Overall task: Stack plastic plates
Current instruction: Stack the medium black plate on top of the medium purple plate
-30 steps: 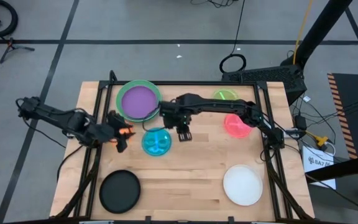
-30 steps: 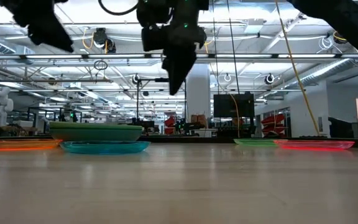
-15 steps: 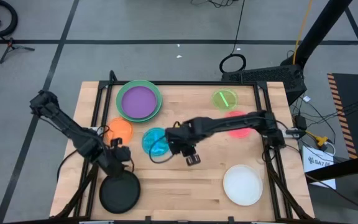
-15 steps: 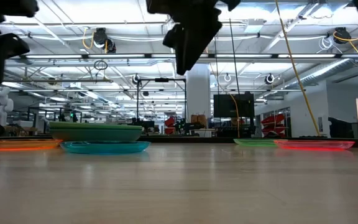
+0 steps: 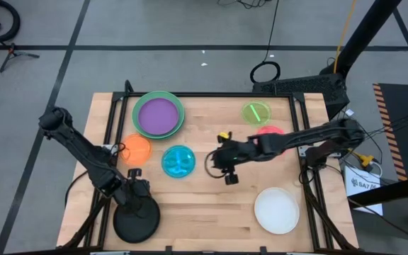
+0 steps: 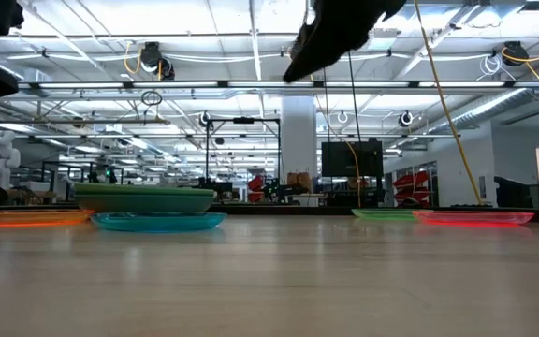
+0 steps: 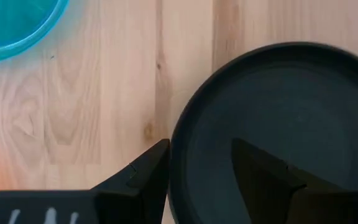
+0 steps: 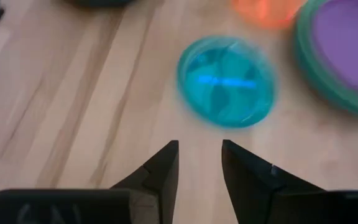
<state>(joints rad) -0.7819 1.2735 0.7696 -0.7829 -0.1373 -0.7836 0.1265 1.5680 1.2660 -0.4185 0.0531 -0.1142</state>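
My left gripper takes hold of the black plate by its rim (image 7: 183,118) next, to stack it with the purple plate.
Seen from above, a purple plate sits in a green plate (image 5: 158,115) at the far left. An orange plate (image 5: 136,150) and a blue plate (image 5: 178,161) lie in front of it. A lime plate (image 5: 256,112) and a pink plate (image 5: 268,132), partly under the right arm, lie on the right. The white plate (image 5: 276,210) and black plate (image 5: 135,221) rest flat near the near edge. My left gripper (image 5: 137,190) hangs open over the black plate's far rim (image 7: 185,124), above the table. My right gripper (image 5: 229,171) is open above bare wood mid-table, with the blue plate (image 8: 227,81) ahead of it.
The table's wooden top (image 5: 211,205) shows bare between the black and white plates. Dark frame rails (image 5: 112,127) run along the left and right sides. Level across the table, the green plate (image 6: 143,198), blue plate (image 6: 157,221) and pink plate (image 6: 475,217) lie low.
My left gripper has swung from beside the orange plate toward the near edge and now hangs over the black plate; the orange plate lies uncovered. My right gripper has drawn back from beside the blue plate, toward the near and right edges, and has risen.
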